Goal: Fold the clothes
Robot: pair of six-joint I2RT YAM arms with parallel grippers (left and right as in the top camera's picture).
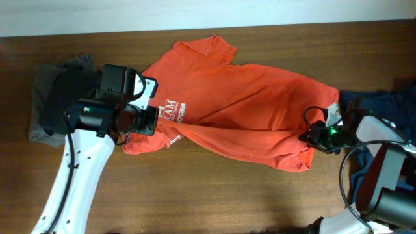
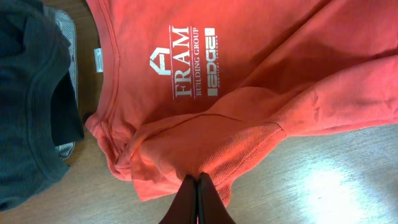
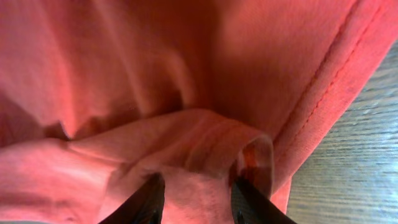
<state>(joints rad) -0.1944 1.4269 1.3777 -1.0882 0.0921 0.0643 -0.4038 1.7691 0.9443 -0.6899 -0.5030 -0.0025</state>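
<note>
Next, my right gripper picks up the T-shirt's loose hem fold (image 1: pixel 305 139) (image 3: pixel 200 184), opposite my left gripper, to stretch and turn the T-shirt for folding.
The orange-red T-shirt (image 1: pixel 247 104) lies spread across the table with white FRAM lettering (image 2: pixel 183 62) near its collar. Its lower left part is folded over in a bunch. My left gripper (image 1: pixel 151 121) (image 2: pixel 198 178) is over that bunch, its jaws pressed together on the cloth's edge. At the shirt's right hem is my right gripper (image 1: pixel 311 135) (image 3: pixel 198 183). Its fingers stand apart with a fold of orange cloth lying loose between them.
Dark grey and black clothes (image 1: pixel 49 97) (image 2: pixel 31 99) are piled at the left, partly under the left arm. A navy blue garment (image 1: pixel 383 104) lies at the right edge by the right arm. Bare wooden table (image 1: pixel 214 195) runs along the front.
</note>
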